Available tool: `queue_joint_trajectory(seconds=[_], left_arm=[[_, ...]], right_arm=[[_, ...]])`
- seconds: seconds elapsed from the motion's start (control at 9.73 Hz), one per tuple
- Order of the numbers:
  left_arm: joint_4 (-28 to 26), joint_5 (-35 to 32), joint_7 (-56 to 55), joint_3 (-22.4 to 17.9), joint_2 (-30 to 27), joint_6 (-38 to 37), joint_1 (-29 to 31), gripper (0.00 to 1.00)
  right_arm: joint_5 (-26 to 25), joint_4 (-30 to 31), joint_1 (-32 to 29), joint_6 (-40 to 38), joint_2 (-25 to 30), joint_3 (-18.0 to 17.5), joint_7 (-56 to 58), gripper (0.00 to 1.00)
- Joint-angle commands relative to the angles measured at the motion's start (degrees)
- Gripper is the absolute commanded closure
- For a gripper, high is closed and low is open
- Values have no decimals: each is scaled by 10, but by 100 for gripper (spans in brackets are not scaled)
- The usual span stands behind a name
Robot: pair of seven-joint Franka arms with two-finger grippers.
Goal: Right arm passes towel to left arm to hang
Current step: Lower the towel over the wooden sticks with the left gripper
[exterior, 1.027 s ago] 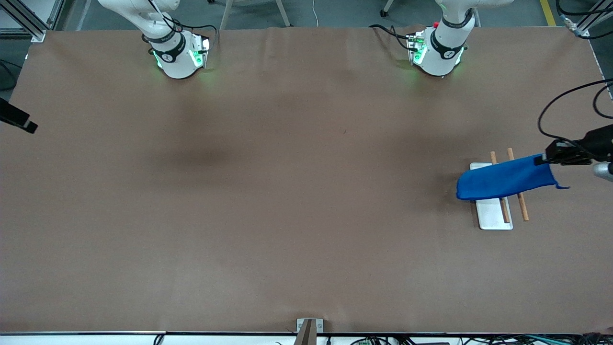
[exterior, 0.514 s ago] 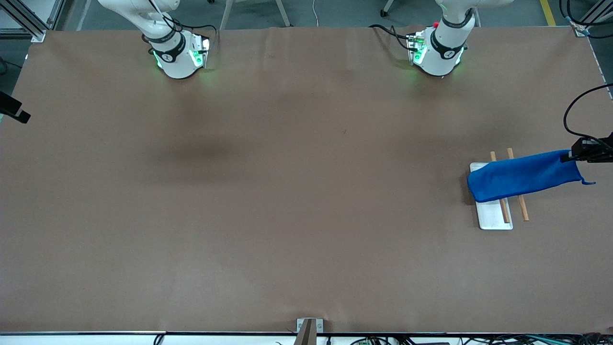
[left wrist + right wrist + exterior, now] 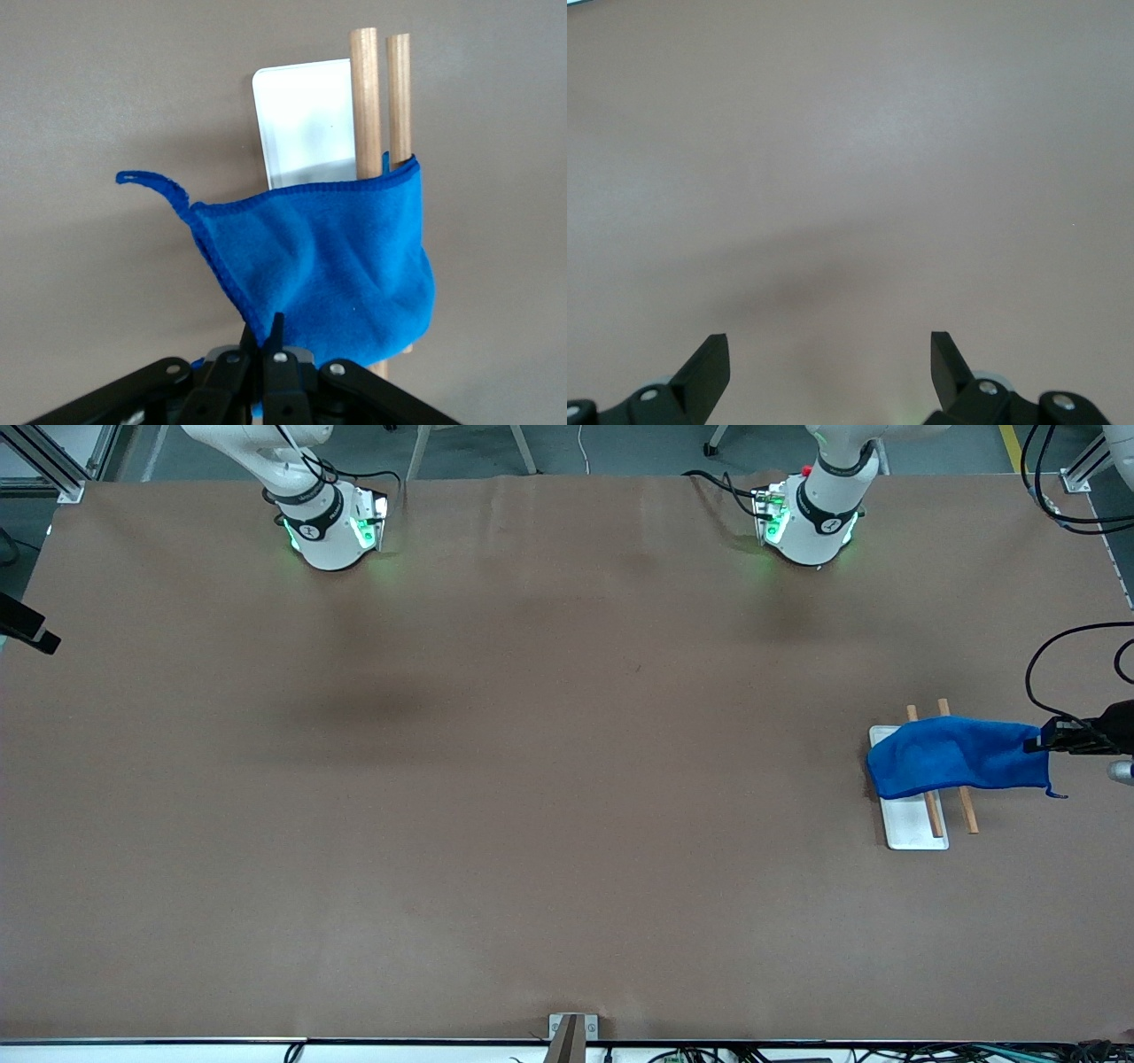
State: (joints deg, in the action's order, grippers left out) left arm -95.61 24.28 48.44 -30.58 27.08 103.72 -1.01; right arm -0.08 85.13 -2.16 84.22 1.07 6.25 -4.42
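I should release the towel with my left gripper next. The blue towel (image 3: 957, 757) (image 3: 337, 266) hangs low over the wooden rods and lies across both.
The bright blue towel (image 3: 957, 757) lies draped across two wooden rods (image 3: 967, 810) and the white tray (image 3: 912, 828) at the left arm's end of the table. My left gripper (image 3: 1038, 740) is shut on the towel's edge and holds that end up. The left wrist view shows the fingers (image 3: 276, 329) pinching the towel (image 3: 337, 266), its corner loop (image 3: 133, 177) hanging free, with the rods (image 3: 363, 88) and the tray (image 3: 301, 115) under it. My right gripper (image 3: 830, 354) is open and empty over bare table; a black part of it (image 3: 34, 638) shows at the right arm's end.
The table has a smooth, bare brown top (image 3: 567, 779). The two arm bases (image 3: 328, 522) (image 3: 811, 518) stand along the table edge farthest from the front camera. A small metal bracket (image 3: 571, 1032) sits at the nearest edge.
My left gripper pulled the towel outward past the rods, then came back a little and lower. The towel now sags over the rods and tray. The right gripper barely moved.
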Motion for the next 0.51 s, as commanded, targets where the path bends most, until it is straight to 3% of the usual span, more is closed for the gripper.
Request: queue_joint_trajectory(seconds=[0.0,0.1,0.21,0.31,0.41], left_arm=[[3,7,8,-5,32,21,-8,98],[4,6,9,-4,34,22,-8,88],[8,5,10,-2,31,22,-10,66],[17,3,13,1,27,21,-18,14],[28,9,13,2,16,20,-19,0]], right_arm=[[-8,7,7,5,7,3,3,0],[-7,8,6,10,7,3,3,0],[-7,8,6,10,7,2,3,0],[-7,7,6,11,7,1,3,0],[-7,8,4,18,7,1,3,0]])
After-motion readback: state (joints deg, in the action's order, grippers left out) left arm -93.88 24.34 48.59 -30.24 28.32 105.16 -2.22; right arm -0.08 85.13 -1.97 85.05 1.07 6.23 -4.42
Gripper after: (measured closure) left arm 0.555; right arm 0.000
